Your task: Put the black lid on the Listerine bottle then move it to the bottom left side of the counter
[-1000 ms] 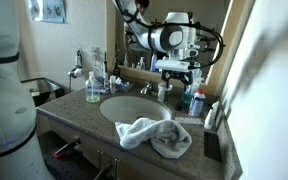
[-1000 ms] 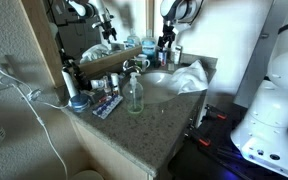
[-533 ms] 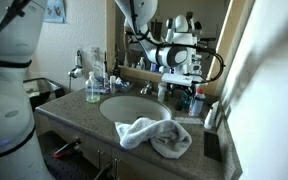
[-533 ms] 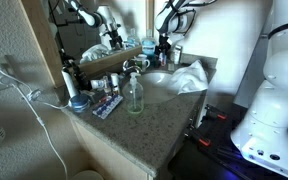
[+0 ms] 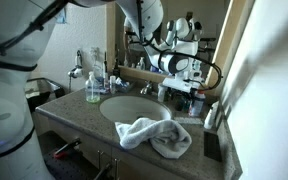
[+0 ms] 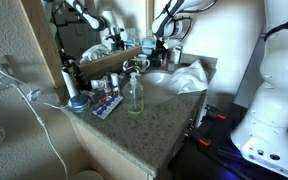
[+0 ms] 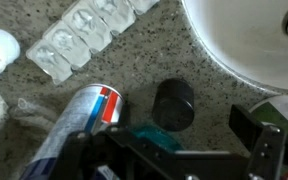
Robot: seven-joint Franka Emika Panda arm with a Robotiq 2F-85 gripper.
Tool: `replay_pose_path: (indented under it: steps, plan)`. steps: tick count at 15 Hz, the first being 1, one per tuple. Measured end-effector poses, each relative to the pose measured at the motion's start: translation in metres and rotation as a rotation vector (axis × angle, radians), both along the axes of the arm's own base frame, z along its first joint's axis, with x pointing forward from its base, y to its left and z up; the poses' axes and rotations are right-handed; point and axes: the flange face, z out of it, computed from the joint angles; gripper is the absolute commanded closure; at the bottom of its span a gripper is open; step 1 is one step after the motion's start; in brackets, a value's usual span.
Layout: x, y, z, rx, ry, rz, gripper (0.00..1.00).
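My gripper should come down to the black lid [image 7: 174, 105] from above and hold it by its round sides, so the bottom of the lid can go onto the Listerine bottle.
In the wrist view the black lid [image 7: 174, 105] sits on the speckled counter [image 7: 199, 85], just ahead of my gripper [image 7: 169, 135]. The gripper is open, its fingers wide apart on either side and nothing between them. The right finger [image 7: 252, 125] shows clearly. A teal patch of the Listerine bottle [image 7: 149, 138] shows right beside the lid, mostly hidden by the gripper body. In an exterior view the gripper [image 5: 179, 85] hangs low over the back right of the counter, beside the Listerine bottle [image 5: 197, 100].
A blue can with a red band [image 7: 89, 115] lies left of the lid, with a clear blister pack [image 7: 79, 40] beyond it. The white sink rim [image 7: 239, 45] curves at the upper right. A crumpled towel [image 5: 154, 135] and a green soap bottle [image 5: 93, 88] sit by the sink.
The arm has swung lower and closer to the counter behind the sink. The gripper has stayed open.
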Motion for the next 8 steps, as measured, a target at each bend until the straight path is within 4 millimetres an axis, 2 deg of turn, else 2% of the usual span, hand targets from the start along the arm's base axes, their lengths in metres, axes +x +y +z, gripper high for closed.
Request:
replay_pose_path:
  steps: [3,4,5,8]
  plan:
    - [0.003,-0.001,-0.01,0.017,0.002,-0.01,0.0]
    - [0.003,-0.002,-0.013,0.024,0.002,-0.016,0.25]
    - [0.003,-0.002,-0.017,0.03,0.003,-0.02,0.26]
    - [0.003,-0.004,-0.026,0.041,0.004,-0.031,0.49]
